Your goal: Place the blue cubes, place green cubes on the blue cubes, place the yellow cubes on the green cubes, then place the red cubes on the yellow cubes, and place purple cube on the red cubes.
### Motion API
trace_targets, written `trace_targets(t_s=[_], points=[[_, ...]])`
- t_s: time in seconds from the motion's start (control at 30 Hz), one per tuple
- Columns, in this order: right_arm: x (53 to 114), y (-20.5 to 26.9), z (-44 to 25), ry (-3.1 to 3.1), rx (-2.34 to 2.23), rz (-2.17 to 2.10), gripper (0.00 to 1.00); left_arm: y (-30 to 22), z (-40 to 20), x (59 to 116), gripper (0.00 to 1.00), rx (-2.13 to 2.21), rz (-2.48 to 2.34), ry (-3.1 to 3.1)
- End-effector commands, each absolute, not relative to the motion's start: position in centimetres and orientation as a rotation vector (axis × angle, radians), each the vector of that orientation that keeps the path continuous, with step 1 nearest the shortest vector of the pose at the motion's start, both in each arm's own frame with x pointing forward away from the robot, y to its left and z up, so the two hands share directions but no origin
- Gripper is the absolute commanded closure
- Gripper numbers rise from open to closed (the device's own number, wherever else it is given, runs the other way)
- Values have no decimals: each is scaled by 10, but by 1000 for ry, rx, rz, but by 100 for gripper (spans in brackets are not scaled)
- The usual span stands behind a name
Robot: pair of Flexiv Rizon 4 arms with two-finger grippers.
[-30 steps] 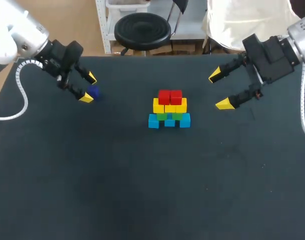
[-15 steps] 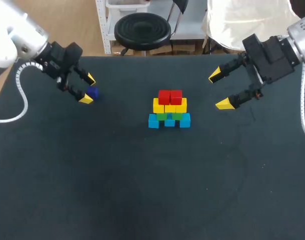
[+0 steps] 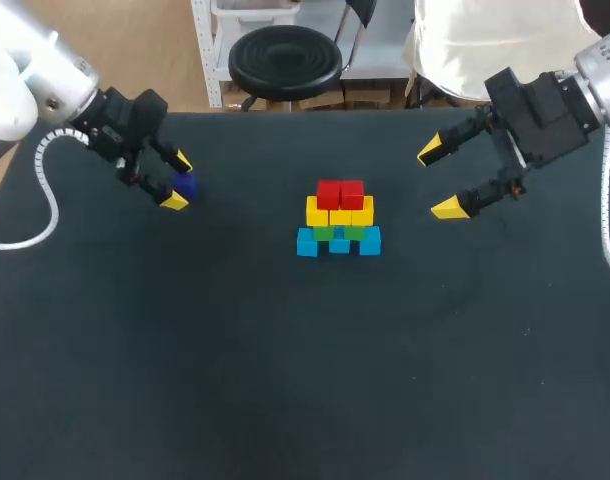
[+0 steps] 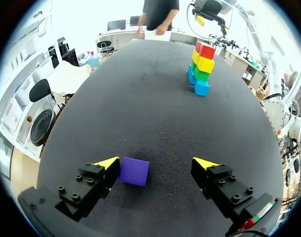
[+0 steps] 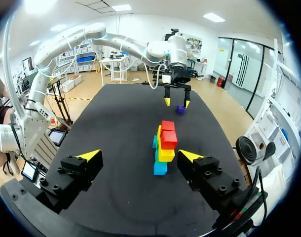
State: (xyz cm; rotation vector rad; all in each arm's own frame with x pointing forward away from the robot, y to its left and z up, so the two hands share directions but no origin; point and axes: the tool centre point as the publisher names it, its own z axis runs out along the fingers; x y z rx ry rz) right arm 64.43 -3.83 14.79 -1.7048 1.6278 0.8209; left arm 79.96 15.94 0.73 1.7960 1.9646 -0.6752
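The purple cube should go on the red cubes, so my left gripper should next grab the purple cube (image 3: 188, 186) by its opposite sides.
At the table's middle stands a stack (image 3: 339, 220): blue cubes (image 3: 338, 242) at the base, then green (image 3: 335, 232), yellow (image 3: 339, 211) and two red cubes (image 3: 340, 193) on top. A purple cube (image 3: 188, 186) lies on the table at the far left. My left gripper (image 3: 178, 180) is open around it. In the left wrist view the purple cube (image 4: 134, 171) sits between the fingers of that gripper (image 4: 156, 163), close to one finger and well apart from the other. My right gripper (image 3: 439, 180) hangs open and empty to the right of the stack (image 5: 164, 143).
The black tabletop (image 3: 305, 380) stretches bare in front of the stack. The table's back edge (image 3: 305, 112) runs just behind both grippers. In the right wrist view my left gripper (image 5: 176, 102) shows beyond the stack, over the purple cube (image 5: 180, 109).
My left gripper has shifted very slightly around the purple cube. The right arm and the stack have not moved.
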Motion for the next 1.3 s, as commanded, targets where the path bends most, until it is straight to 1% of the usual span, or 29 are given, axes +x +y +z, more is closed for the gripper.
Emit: trace_targets(t_s=[0.03, 0.1, 0.13, 0.17, 0.2, 0.23, 0.27, 0.3, 0.37, 0.43, 0.53, 0.57, 0.63, 0.73, 0.83, 0.87, 0.9, 0.93, 0.97, 1.0, 1.1, 1.13, 1.2, 1.27, 1.3], points=[[644, -38, 148, 1628, -1704, 820, 0, 159, 8, 797, 12, 1793, -667, 1972], [644, -38, 148, 1628, -1704, 820, 0, 159, 7, 797, 15, 1792, -669, 1974], [644, -38, 148, 1628, -1704, 820, 0, 159, 6, 797, 22, 1792, -670, 1975], [644, -38, 148, 1628, -1704, 820, 0, 158, 6, 797, 26, 1791, -671, 1976], [644, -38, 148, 1628, -1704, 820, 0, 158, 6, 797, 30, 1790, -672, 1976], [644, -38, 148, 1628, -1704, 820, 0, 158, 6, 797, 31, 1790, -673, 1977], [644, -38, 148, 1628, -1704, 820, 0, 158, 5, 798, 30, 1789, -673, 1978], [644, -38, 148, 1628, -1704, 820, 0, 158, 5, 798, 27, 1788, -674, 1980], [644, -38, 148, 1628, -1704, 820, 0, 158, 5, 798, 17, 1786, -676, 1982], [644, -38, 148, 1628, -1704, 820, 0, 158, 4, 798, 9, 1785, -675, 1983], [644, -38, 148, 1628, -1704, 820, 0, 159, 4, 799, 2, 1784, -673, 1984], [644, -38, 148, 1628, -1704, 820, 0, 159, 4, 799, 2, 1784, -672, 1985], [644, -38, 148, 1628, -1704, 820, 0, 159, 3, 800, 5, 1784, -670, 1987], [644, -38, 148, 1628, -1704, 820, 0, 159, 3, 800, 17, 1784, -669, 1987], [644, -38, 148, 1628, -1704, 820, 0, 160, 2, 801, 24, 1781, -669, 1989], [644, -38, 148, 1628, -1704, 820, 0, 160, 2, 802, 31, 1780, -668, 1989], [644, -38, 148, 1628, -1704, 820, 0, 160, 2, 802, 35, 1777, -668, 1990], [644, -38, 148, 1628, -1704, 820, 0, 160, 2, 802, 36, 1774, -668, 1991], [644, -38, 148, 1628, -1704, 820, 0, 161, 2, 802, 43, 1771, -668, 1992], [644, -38, 148, 1628, -1704, 820, 0, 161, 2, 802, 45, 1768, -668, 1994], [644, -38, 148, 1628, -1704, 820, 0, 163, 1, 802, 47, 1757, -667, 2001], [644, -38, 148, 1628, -1704, 820, 0, 164, 1, 802, 45, 1754, -666, 2004], [644, -38, 148, 1628, -1704, 820, 0, 165, 1, 802, 37, 1750, -663, 2007], [644, -38, 148, 1628, -1704, 820, 0, 166, 0, 801, 37, 1745, -658, 2013], [644, -38, 148, 1628, -1704, 820, 0, 167, 0, 801, 35, 1742, -654, 2017]])
